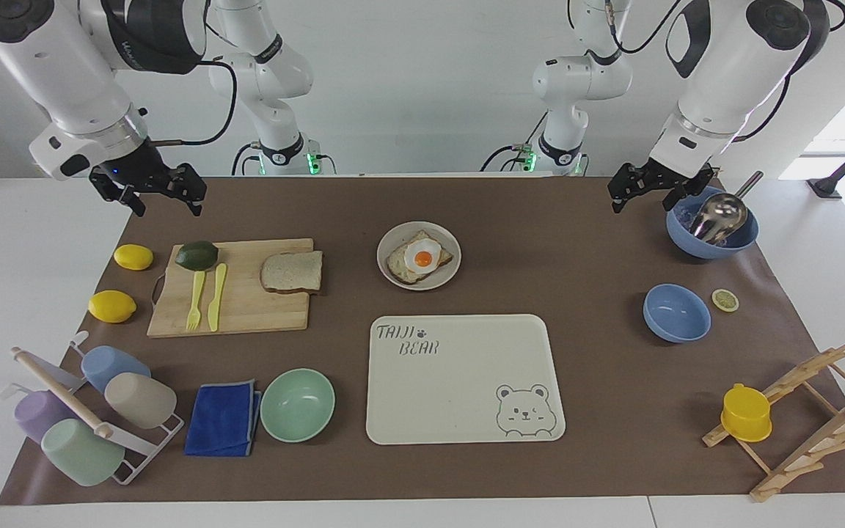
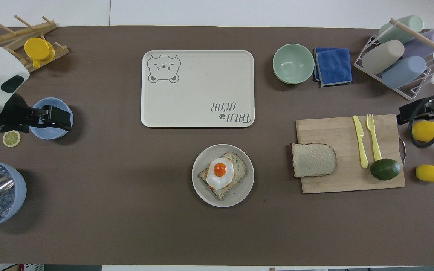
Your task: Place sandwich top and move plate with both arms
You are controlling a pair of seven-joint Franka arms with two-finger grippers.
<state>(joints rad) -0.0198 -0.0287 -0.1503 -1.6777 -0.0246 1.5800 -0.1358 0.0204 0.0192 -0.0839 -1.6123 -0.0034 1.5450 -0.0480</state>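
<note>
The bread slice lies flat on the cutting board, so my right gripper will next grab it by the crust edge that sticks out past the wood.
The sandwich top (image 1: 292,271) (image 2: 313,160), a pale bread slice, lies flat on the edge of the wooden cutting board (image 1: 246,308) (image 2: 337,180) that faces the plate. The light-grey plate (image 1: 393,238) (image 2: 205,160) sits mid-table, nearer the robots than the bear tray, and carries a toasted slice with a fried egg (image 1: 422,258) (image 2: 220,170). My right gripper (image 1: 166,205) (image 2: 413,111) hangs open and holds nothing, over the mat's edge by the board. My left gripper (image 1: 644,204) (image 2: 57,117) hangs open with nothing in it, beside the blue bowl holding a metal scoop (image 1: 716,224).
A cream bear tray (image 1: 459,396) lies farther from the robots than the plate. On the board lie a yellow fork, a knife and an avocado (image 1: 196,254); two lemons (image 1: 111,306) beside it. Mint bowl (image 1: 298,405), blue cloth, cup rack, small blue bowl (image 1: 676,313), lemon slice and wooden rack ring the mat.
</note>
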